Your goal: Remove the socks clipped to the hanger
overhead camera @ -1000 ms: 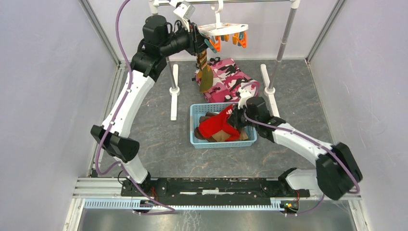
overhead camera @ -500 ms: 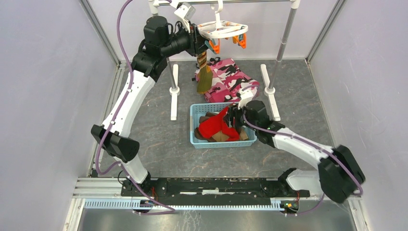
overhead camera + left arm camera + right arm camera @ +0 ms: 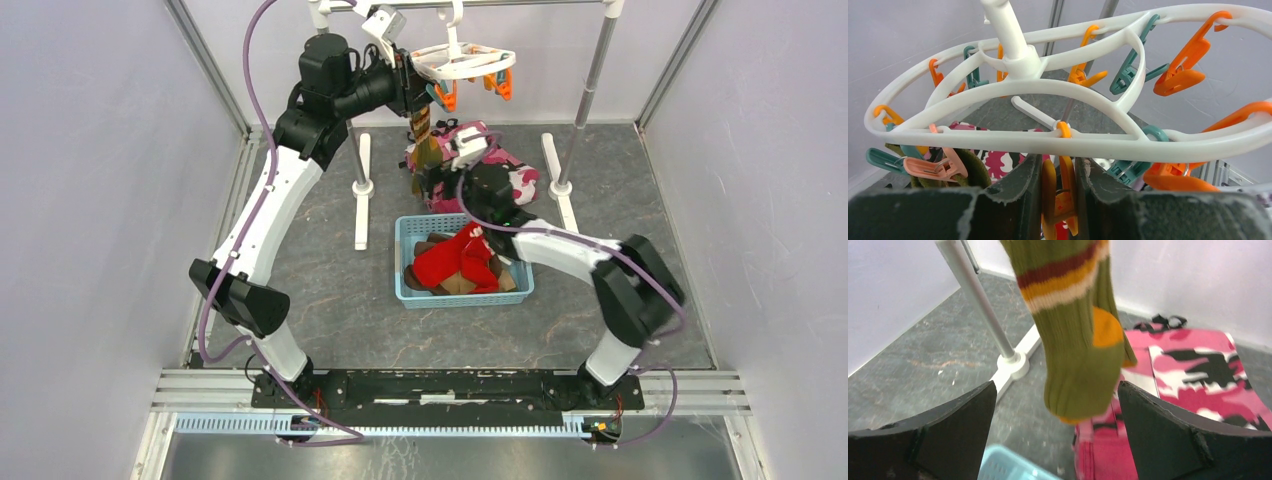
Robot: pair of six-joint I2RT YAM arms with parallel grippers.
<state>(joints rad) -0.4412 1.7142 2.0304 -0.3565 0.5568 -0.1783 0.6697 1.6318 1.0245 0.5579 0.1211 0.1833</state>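
Observation:
The sock's toe is still beyond the ends of my right gripper's fingers, so it is too early to close. The gripper should move about 7 cm outward and about 2 cm up next, then close on the sock's striped part above the toe.
The white hanger (image 3: 455, 62) (image 3: 1048, 145) hangs from the rail, ringed with orange and teal clips. My left gripper (image 3: 418, 88) (image 3: 1058, 185) is shut on an orange clip (image 3: 1064, 192) at the hanger's near rim. Two olive socks (image 3: 426, 150) (image 3: 1083, 355) with red, yellow and cream stripes still hang clipped at the left side. My right gripper (image 3: 432, 182) (image 3: 1055, 405) stands open just short of the socks' toes, its fingers not yet around the socks and touching nothing. A red sock (image 3: 452, 263) lies on brown socks (image 3: 455, 287) in the basket.
The blue basket (image 3: 399, 260) (image 3: 1008, 467) sits mid-floor. A pink camouflage cloth (image 3: 500, 165) (image 3: 1188, 375) lies behind it. The metal rail stand's left post (image 3: 978, 295) and white foot (image 3: 362, 190) stand just left of the hanging socks.
My right gripper opened and let the red sock drop into the basket. It then swung up and back to the hanging olive socks. The left arm stayed put.

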